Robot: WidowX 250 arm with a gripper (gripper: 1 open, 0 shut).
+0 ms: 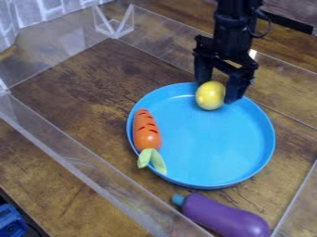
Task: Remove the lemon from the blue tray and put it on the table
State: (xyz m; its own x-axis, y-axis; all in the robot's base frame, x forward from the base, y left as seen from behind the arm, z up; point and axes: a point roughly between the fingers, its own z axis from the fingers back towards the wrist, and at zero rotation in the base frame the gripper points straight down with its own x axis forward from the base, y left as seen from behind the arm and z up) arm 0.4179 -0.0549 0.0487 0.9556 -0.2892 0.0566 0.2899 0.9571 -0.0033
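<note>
My gripper's fingers are down beside the yellow lemon (210,94) on the blue tray (221,141). They would catch the lemon if they closed now, so my gripper should close on it.
The yellow lemon (210,94) lies on the far part of the blue tray (221,141), near its rim. My black gripper (221,85) points down right over and slightly behind the lemon. It is open, one finger on each side of the fruit, and no contact shows. The brown wooden table (87,88) surrounds the tray.
An orange carrot (147,134) with green leaves lies on the tray's left side. A purple eggplant (225,218) rests on the table in front of the tray. Clear plastic walls (62,139) border the table on the left and front.
</note>
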